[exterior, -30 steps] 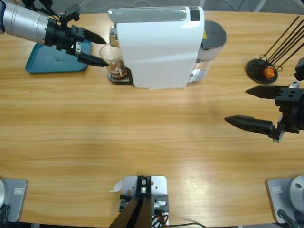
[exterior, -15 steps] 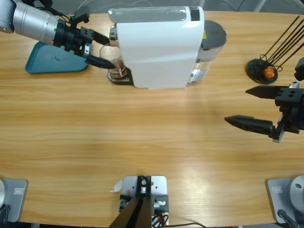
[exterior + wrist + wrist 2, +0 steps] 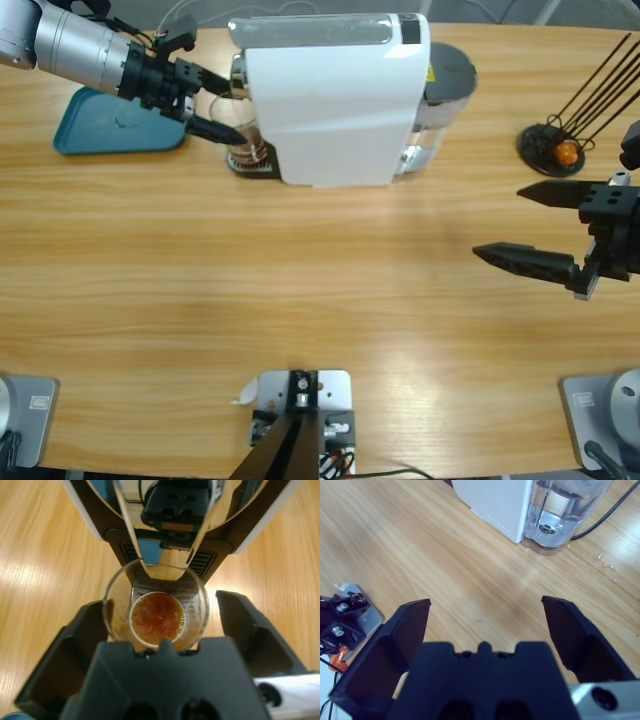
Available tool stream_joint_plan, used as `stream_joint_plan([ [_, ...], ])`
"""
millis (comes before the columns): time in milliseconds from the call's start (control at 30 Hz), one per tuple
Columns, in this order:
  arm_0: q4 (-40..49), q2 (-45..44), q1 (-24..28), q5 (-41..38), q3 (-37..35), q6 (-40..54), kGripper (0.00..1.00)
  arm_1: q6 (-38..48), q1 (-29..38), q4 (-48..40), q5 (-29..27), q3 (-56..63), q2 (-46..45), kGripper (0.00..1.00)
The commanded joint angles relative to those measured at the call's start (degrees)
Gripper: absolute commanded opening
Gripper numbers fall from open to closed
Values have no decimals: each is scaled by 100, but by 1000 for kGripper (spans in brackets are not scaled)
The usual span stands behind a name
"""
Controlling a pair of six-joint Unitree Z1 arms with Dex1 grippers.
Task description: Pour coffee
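Note:
I need to bring the coffee to the teal tray [image 3: 110, 126], so next I need to grab the clear glass by its side [image 3: 255, 130] with my left gripper.
A clear glass [image 3: 197, 615] stands on the drip tray under the spout of the white coffee machine [image 3: 330, 100]. The coffee [image 3: 157, 618] is a shallow brown pool in its bottom. My left gripper [image 3: 160, 605] is open, one jaw on each side of the glass, the right jaw a little apart from it. In the high view the left gripper [image 3: 232, 112] reaches in from the upper left to the glass [image 3: 246, 140]. My right gripper [image 3: 498, 221] hangs open over bare table at the right, holding nothing, and the right wrist view shows the same gripper [image 3: 485, 601] above wood.
A teal tray [image 3: 110, 132] lies at the back left behind the left arm. The machine's water tank [image 3: 447, 82] sits at its right end. A black wire capsule stand with an orange capsule [image 3: 566, 152] is at the far right.
The left gripper has advanced to the right toward the machine, so its jaws now straddle the glass. The right arm has not moved.

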Motion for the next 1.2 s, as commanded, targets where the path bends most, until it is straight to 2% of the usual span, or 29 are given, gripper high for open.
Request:
stream_joint_plan([
  [33,-69,360,-40,84,-32,-49,729,29,47,14,109,16,125,1000],
  [100,-69,373,-38,84,-51,-58,726,29,47,22,109,16,118,1000],
  [133,-69,378,-38,91,-58,-61,644,29,47,17,109,16,118,1000],
  [167,-69,378,-38,93,-58,-74,491,29,47,21,109,18,116,1000],
  [200,-69,378,-40,100,-58,-84,396,29,47,22,109,18,111,1000],
  [267,-69,378,-40,105,-60,-84,103,29,47,22,109,16,109,1000],
  [300,-69,378,-45,114,-69,-88,2,29,47,22,109,16,109,1000],
  [600,-60,264,129,-15,3,-248,0,29,47,22,100,16,91,1000],
  [800,-18,-269,327,-16,562,-198,0,29,47,22,109,20,82,1000],
  [1200,-59,-1496,1257,138,1063,-379,0,22,47,22,113,25,82,1000],
])
